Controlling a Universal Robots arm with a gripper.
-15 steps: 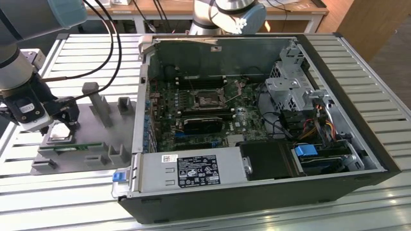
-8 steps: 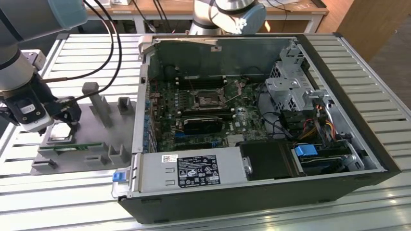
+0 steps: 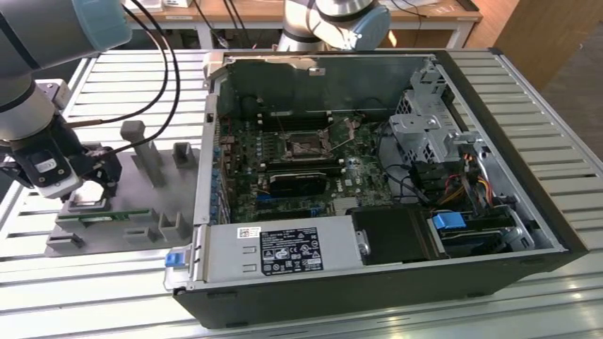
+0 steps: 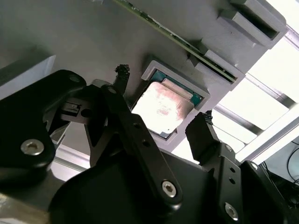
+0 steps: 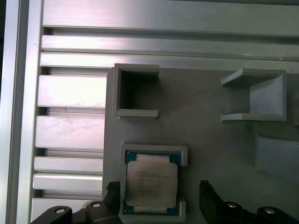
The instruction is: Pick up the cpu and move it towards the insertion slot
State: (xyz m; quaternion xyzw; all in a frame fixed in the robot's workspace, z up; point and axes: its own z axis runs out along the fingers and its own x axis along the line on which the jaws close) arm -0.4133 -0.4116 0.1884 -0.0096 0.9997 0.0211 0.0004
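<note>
The fingers are beside the CPU's side edges, level with the grey nest (image 5: 154,148), and closing would catch the CPU, so it is time for my gripper to close.
The cpu (image 5: 152,184), a small silvery square chip, lies flat in a raised square nest on the grey tray (image 5: 205,135). My gripper (image 5: 160,192) is open just above it, one black finger on either side of the nest and neither touching the chip. In the second wrist view the cpu (image 4: 163,108) shows between the two fingertips (image 4: 122,72) of the gripper (image 4: 163,94). In the exterior view the gripper (image 3: 92,191) hangs over the cpu (image 3: 87,205) at the tray's (image 3: 174,201) near-left part. The insertion slot (image 3: 303,143) sits on the green motherboard inside the open computer case.
A narrow green circuit strip (image 3: 115,214) lies on the tray beside the nest, among grey upright posts (image 3: 141,145) and holders. The case wall (image 3: 209,141) stands between tray and motherboard. A flat black block (image 3: 296,185) lies below the slot. A second arm's base (image 3: 339,21) is at the back.
</note>
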